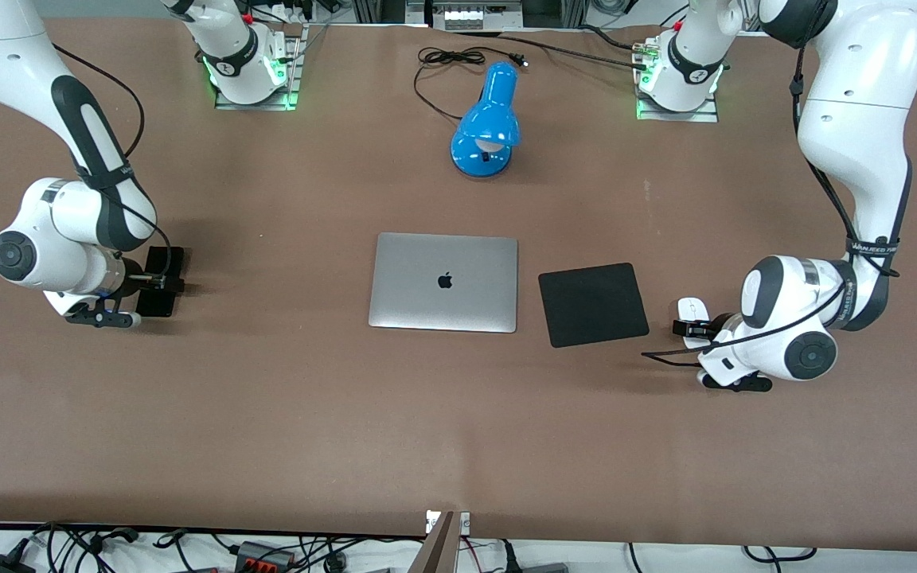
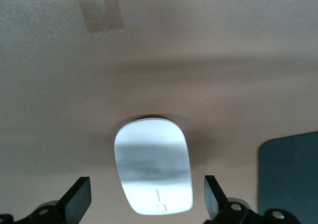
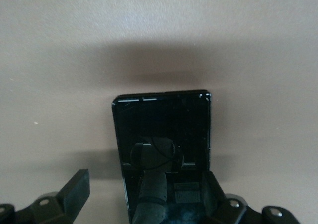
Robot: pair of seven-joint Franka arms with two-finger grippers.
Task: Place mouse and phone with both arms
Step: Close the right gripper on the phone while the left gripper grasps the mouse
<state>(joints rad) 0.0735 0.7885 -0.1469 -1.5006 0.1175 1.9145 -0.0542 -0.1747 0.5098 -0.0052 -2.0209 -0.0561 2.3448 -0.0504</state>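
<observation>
The black phone needs to be grabbed next by its long side edges with my right gripper. Then the phone will go beside the silver laptop [image 1: 442, 282].
The white mouse [image 1: 691, 309] lies on the table beside the black pad, toward the left arm's end. My left gripper [image 1: 694, 327] is low over it and open. In the left wrist view the mouse [image 2: 153, 164] sits between the fingers [image 2: 78, 198], with gaps on both sides of my left gripper [image 2: 146, 194]. The black phone [image 1: 168, 259] lies flat toward the right arm's end. My right gripper [image 1: 158, 280] is low over it and open. In the right wrist view one finger [image 3: 211, 188] stands at the edge of the phone [image 3: 161, 129], the other stands apart, around my right gripper [image 3: 144, 189].
A closed silver laptop [image 1: 443, 282] lies mid-table, with a square black mouse pad [image 1: 592, 304] beside it; the pad's corner shows in the left wrist view [image 2: 290, 179]. A blue desk lamp [image 1: 486, 123] with a black cord [image 1: 450, 57] stands farther from the front camera.
</observation>
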